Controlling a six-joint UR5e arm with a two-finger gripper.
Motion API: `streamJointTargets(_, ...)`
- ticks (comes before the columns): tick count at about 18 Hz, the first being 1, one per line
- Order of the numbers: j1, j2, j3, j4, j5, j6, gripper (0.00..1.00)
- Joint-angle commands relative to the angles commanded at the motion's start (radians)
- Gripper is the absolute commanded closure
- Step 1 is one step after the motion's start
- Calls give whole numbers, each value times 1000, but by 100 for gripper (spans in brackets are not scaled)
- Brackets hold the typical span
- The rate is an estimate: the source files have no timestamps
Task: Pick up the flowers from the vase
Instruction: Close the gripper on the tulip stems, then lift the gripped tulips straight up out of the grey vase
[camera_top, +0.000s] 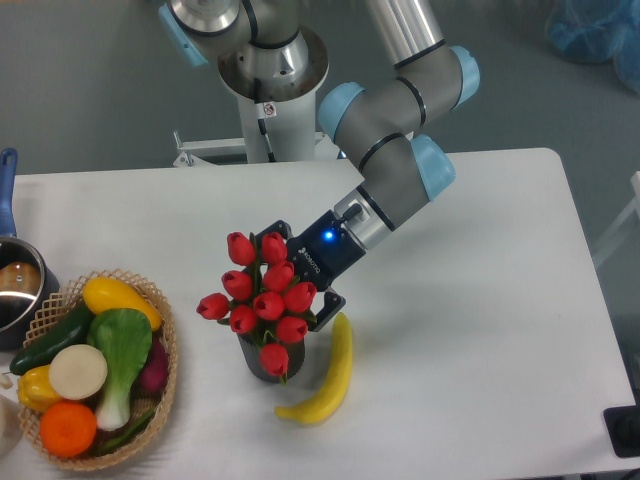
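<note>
My gripper will grab the flowers' stems next, just below the red tulip buds. Then it can pick the flowers (258, 300) up from the dark grey vase (253, 359).
The flowers (258, 300), a bunch of red tulip buds, stand in the short dark grey vase (253, 359) near the middle of the table and spread wider than it. My gripper (297, 274) comes in from the right at bud height. Its dark fingers (333, 299) are still spread apart, one at the bunch's upper right and one at its lower right. The body presses against the buds. The fingertips are partly hidden behind the blooms.
A yellow banana (328, 376) lies just right of the vase, under the gripper. A wicker basket (168, 350) of vegetables and fruit sits at the front left. A steel pot (14, 290) with a blue handle is at the left edge.
</note>
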Motion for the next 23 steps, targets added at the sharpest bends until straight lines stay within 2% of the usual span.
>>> streamJointTargets(1, 0, 0, 0, -2, 0, -3, 3)
streamJointTargets(4, 2, 2, 2, -2, -2, -8, 26)
streamJointTargets(6, 5, 0, 2, -2, 0, -6, 31)
streamJointTargets(7, 8, 0, 2, -2, 0, -8, 38)
streamJointTargets(8, 8, 0, 0, -2, -2, -6, 41)
streamJointTargets(12, 12, -2, 0, -2, -58, -8, 42)
streamJointTargets(15, 18, -2, 2, -2, -61, -8, 43)
streamJointTargets(18, 21, 3, 2, -2, -63, -20, 51)
streamJointTargets(23, 34, 12, 2, -2, -74, -35, 52)
